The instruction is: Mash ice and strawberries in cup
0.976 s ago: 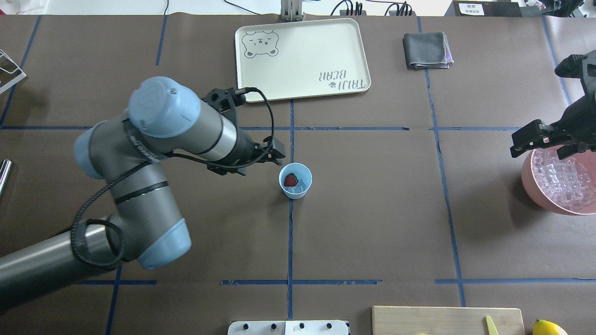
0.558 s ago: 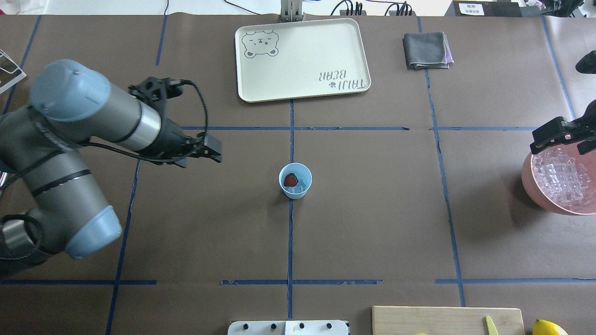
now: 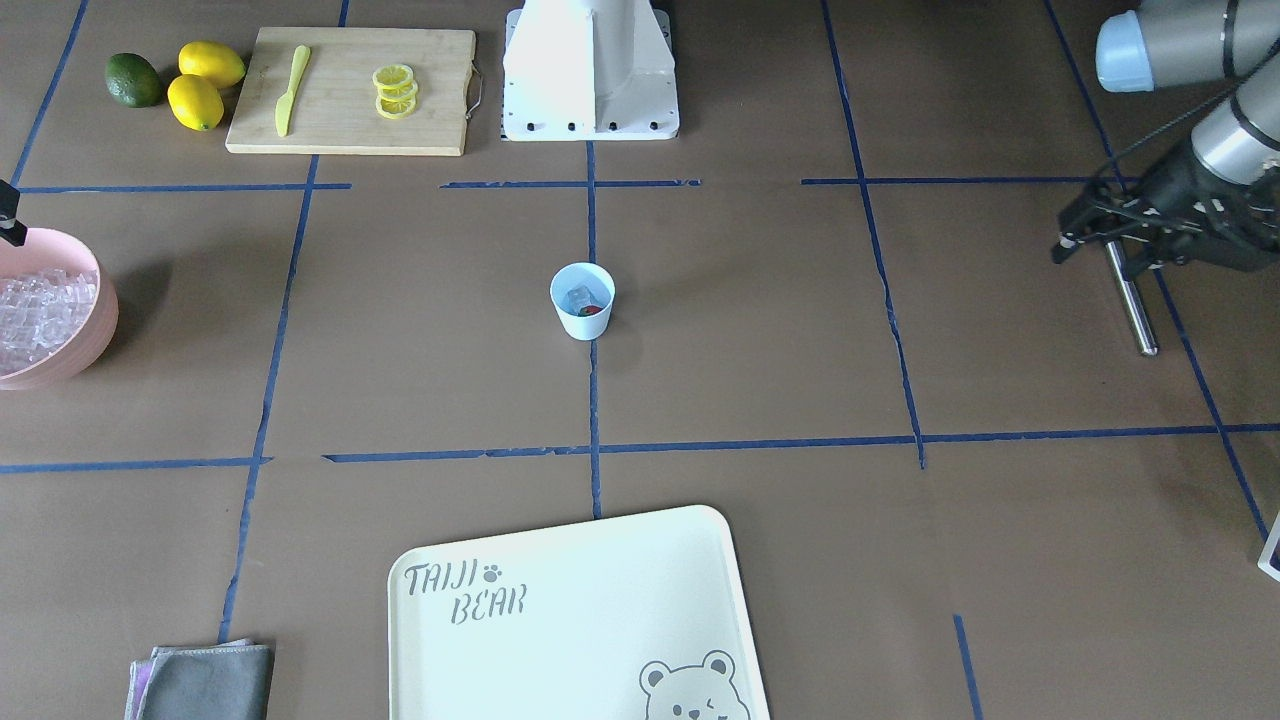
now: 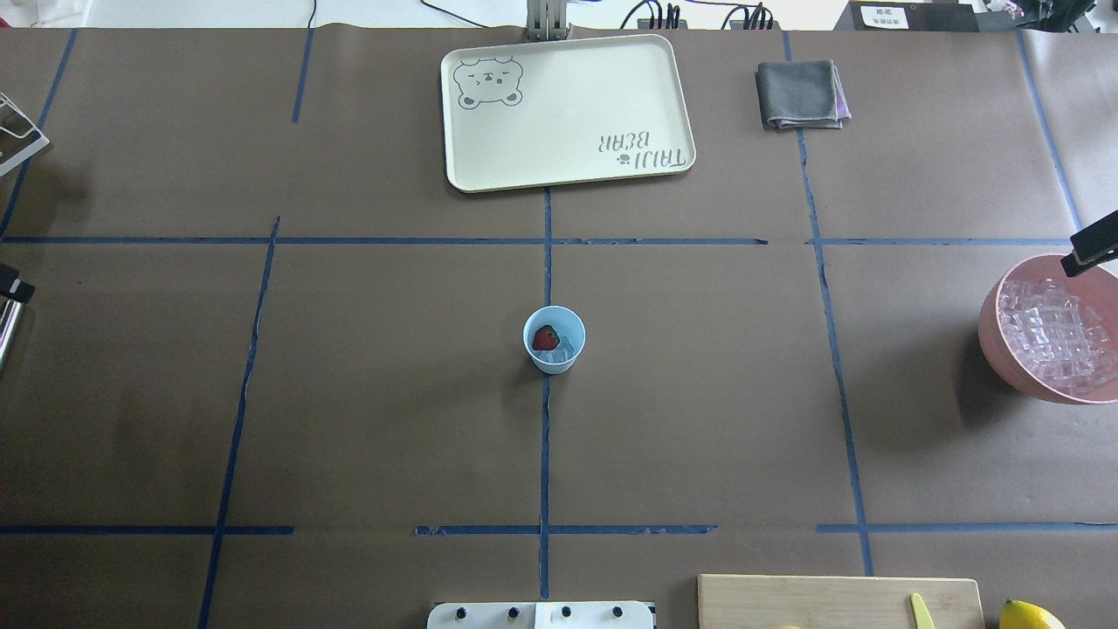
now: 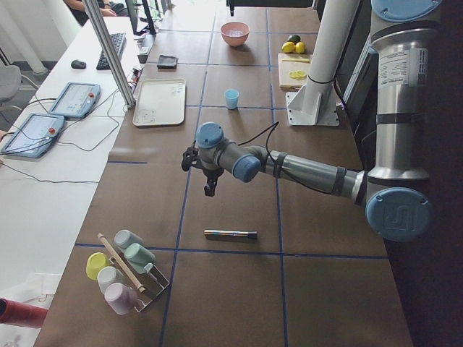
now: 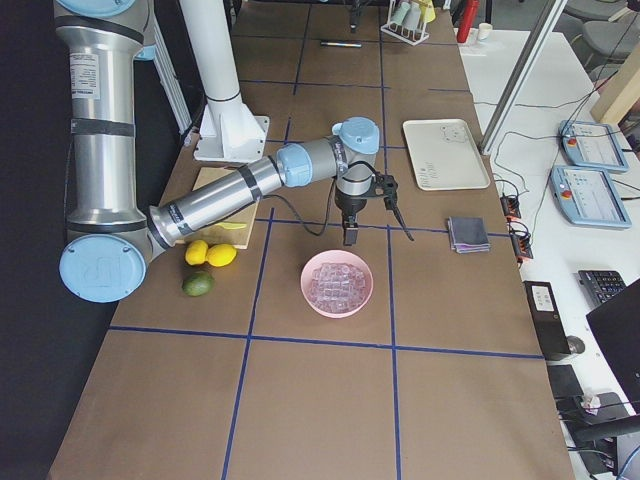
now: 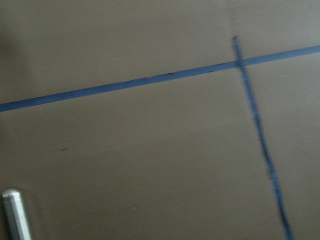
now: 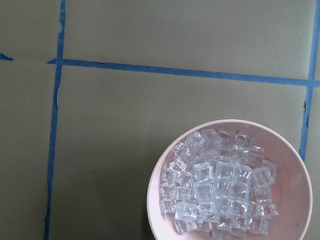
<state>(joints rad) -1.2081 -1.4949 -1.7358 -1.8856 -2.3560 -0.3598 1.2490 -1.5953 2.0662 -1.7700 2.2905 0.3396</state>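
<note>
My left gripper grabs the rod by its body (image 3: 1128, 295) next, which leaves the metal rod's black head free to mash ice and strawberries.
The pale blue cup (image 4: 554, 358) stands upright at the table's middle, also in the front view (image 3: 582, 322). In it lie a red strawberry (image 4: 545, 337) and clear ice cubes (image 4: 569, 348). My left gripper (image 3: 1090, 240) hangs far to the left of the cup, open and empty, above a metal rod (image 3: 1131, 298) lying on the table. The rod's tip shows in the left wrist view (image 7: 15, 215). My right gripper (image 6: 372, 232) is open and empty above the far rim of the pink bowl; one finger (image 4: 1089, 252) shows in the overhead view.
The pink bowl (image 4: 996, 349) full of ice cubes (image 8: 220, 185) sits at the right edge. A cream tray (image 4: 568, 114) and grey cloth (image 4: 799, 94) lie at the far side. A cutting board (image 3: 350, 125) with lemon slices, lemons (image 3: 195, 100) and an avocado are near the base. A cup rack (image 5: 123, 271) stands far left.
My left arm has swung away from the cup to the far left, out of the overhead view. My right gripper has drawn back to the right, over the bowl's edge.
</note>
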